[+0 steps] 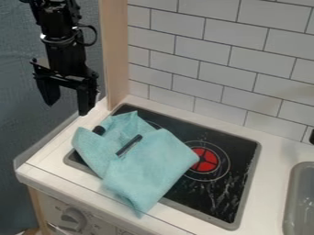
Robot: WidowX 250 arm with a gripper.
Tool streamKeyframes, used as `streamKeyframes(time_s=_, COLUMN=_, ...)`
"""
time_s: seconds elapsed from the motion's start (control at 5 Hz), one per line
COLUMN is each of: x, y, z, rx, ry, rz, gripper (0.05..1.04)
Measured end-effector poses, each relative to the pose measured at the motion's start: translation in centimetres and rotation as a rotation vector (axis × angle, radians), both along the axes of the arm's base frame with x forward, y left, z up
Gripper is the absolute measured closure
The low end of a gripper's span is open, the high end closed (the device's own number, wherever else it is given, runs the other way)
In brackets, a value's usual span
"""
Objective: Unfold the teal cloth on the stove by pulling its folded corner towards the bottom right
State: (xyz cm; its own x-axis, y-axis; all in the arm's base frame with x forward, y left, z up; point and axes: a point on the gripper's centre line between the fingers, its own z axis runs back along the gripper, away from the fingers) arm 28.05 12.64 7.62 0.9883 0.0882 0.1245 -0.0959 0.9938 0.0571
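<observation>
My gripper should next grab the crumpled teal cloth's folded corner by the dark strip in the middle of the cloth, to unfold the cloth on the black stovetop.
The black gripper (69, 103) hangs at the upper left, above and to the left of the stove's back left corner. Its two fingers stand apart with nothing between them. Below it and to the right, a crumpled light-blue cloth (150, 163) lies over the left part of the black stovetop (211, 197) and over its front edge. Two dark bits, one a short bar (129, 145) and one a rounded end (98, 130), show among the folds; what they belong to is hidden. The cloth's right corner reaches the red burner (205, 160).
A white counter (55, 160) surrounds the stovetop. Behind it stands a white tiled wall (215, 59), with a wooden post (115, 55) at its left end. A grey sink (300, 197) is at the right edge, and a knob (73, 219) sits on the front panel.
</observation>
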Motion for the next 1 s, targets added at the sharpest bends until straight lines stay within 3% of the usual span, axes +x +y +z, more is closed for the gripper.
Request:
streamKeyframes(time_s=0.4, x=-0.8, y=-1.5, z=-1.6, rx=-0.017, ry=0.056, rz=-0.039, gripper=0.085)
streamKeyframes(time_s=1.0, x=0.8, y=-7.2, z=-1.6, rx=-0.038, ry=0.02, rz=-0.215, gripper=0.085)
